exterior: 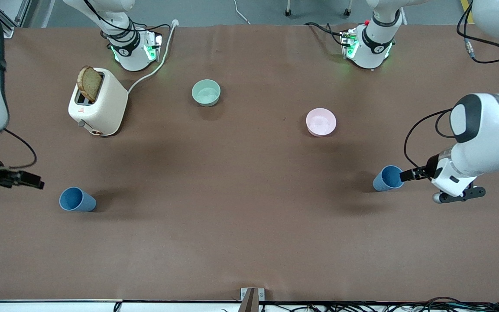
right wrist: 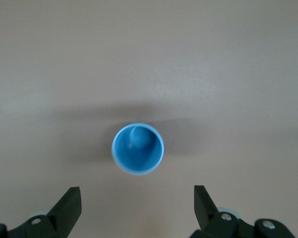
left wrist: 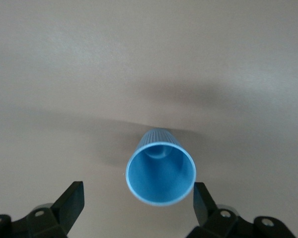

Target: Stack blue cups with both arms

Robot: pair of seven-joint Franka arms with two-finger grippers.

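Note:
My left gripper should next grab the blue cup by the rim of its opening (exterior: 399,177) (left wrist: 160,202) to stack the blue cups.
Two blue cups stand upright on the brown table. One cup (exterior: 77,199) stands toward the right arm's end, its mouth facing my right gripper (exterior: 37,182). That gripper is open and a short way from the mouth; its wrist view shows the cup (right wrist: 138,148) ahead of the open gripper (right wrist: 136,195). The other cup (exterior: 388,177) stands toward the left arm's end. My left gripper (exterior: 407,174) is open right at its mouth. In the left wrist view the rim of this cup (left wrist: 160,173) sits just ahead of the left gripper (left wrist: 138,191), close beside one fingertip (left wrist: 201,196).
A cream toaster (exterior: 100,110) with a slice of bread (exterior: 89,83) stands near the right arm's base. A mint-green bowl (exterior: 206,92) and a pink bowl (exterior: 321,121) sit farther from the front camera than the cups.

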